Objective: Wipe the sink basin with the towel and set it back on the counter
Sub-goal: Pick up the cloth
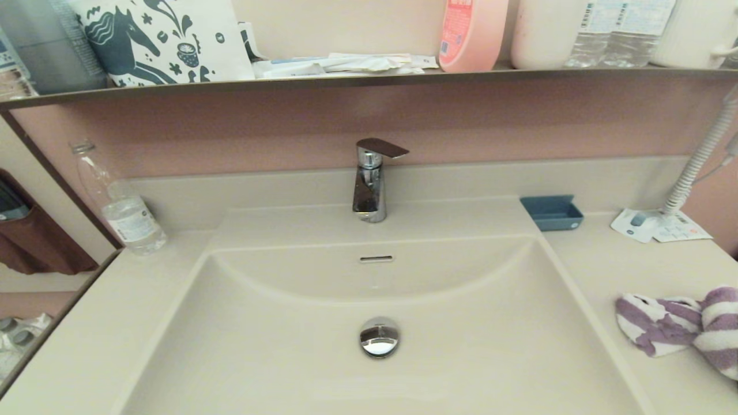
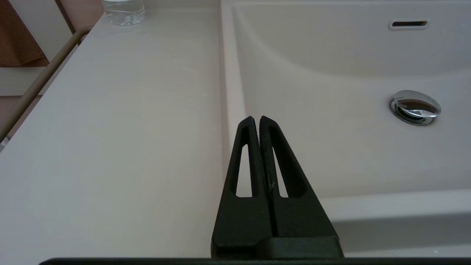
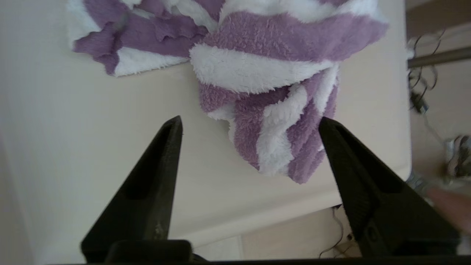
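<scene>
The towel will be picked up next by its bunched middle [image 1: 720, 328] with my right gripper. Its loose end will stay free to wipe the sink basin [image 1: 461, 340].
The purple and white striped towel [image 1: 680, 328] lies crumpled on the counter [image 1: 599, 265] to the right of the sink basin [image 1: 461, 340]. In the right wrist view the towel [image 3: 272, 73] fills the space ahead of my right gripper [image 3: 250, 123], which is open, with one corner of the cloth reaching in between the fingers without being held. My left gripper [image 2: 256, 118] is shut and empty, hovering over the basin's left rim [image 2: 230, 92]. The chrome drain plug [image 1: 379, 336] sits in the basin floor. Neither arm shows in the head view.
A chrome faucet [image 1: 370, 181] stands behind the basin, with the overflow slot [image 1: 376, 259] below it. A water bottle [image 1: 124, 207] is at the counter's back left. A blue tray [image 1: 552, 212], a printed card [image 1: 657, 225] and a coiled cord [image 1: 700, 155] sit at the back right.
</scene>
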Tool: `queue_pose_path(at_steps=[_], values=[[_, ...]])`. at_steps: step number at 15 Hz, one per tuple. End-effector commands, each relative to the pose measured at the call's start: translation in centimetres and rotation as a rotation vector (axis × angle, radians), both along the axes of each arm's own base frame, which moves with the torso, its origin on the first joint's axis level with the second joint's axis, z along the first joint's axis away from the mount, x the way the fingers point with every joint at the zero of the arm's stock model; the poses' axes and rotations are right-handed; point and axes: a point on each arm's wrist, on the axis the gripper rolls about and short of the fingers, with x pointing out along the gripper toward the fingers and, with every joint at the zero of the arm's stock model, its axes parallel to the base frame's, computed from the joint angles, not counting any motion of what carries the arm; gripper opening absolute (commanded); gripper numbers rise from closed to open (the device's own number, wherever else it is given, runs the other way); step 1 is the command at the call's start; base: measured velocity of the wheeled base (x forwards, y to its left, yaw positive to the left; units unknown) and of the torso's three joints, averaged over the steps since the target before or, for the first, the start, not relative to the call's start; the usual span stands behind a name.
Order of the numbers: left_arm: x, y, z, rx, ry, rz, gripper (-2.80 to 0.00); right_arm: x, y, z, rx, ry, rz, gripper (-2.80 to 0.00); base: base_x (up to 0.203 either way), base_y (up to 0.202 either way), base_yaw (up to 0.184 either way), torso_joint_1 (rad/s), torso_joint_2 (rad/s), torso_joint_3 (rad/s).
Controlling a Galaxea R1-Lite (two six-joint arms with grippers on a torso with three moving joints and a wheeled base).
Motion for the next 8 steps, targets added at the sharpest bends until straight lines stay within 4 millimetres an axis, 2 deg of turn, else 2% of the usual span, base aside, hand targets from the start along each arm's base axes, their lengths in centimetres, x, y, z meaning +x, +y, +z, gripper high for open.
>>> queue_pose_path(at_steps=[1, 4, 8], values=[[0.0, 0.0, 0.0, 0.0, 0.002, 0.0, -2.8, 1.1, -0.9, -0.8, 0.015, 0.059, -0.048, 0.0, 0.0, 0.0, 0.0, 0.0, 0.0, 0.0], [0.0, 0.0, 0.0, 0.0, 0.002, 0.0, -2.8, 2.8, -3.2, -1.5, 0.002, 0.079, -0.109, 0.0, 0.0, 0.0, 0.0, 0.0, 0.0, 0.0], [0.0, 0.0, 0.0, 0.0, 0.002, 0.001, -2.8, 4.0, -4.1, -2.4, 0.054, 0.1, -0.083, 0.0, 0.0, 0.0, 0.0, 0.0, 0.0, 0.0]])
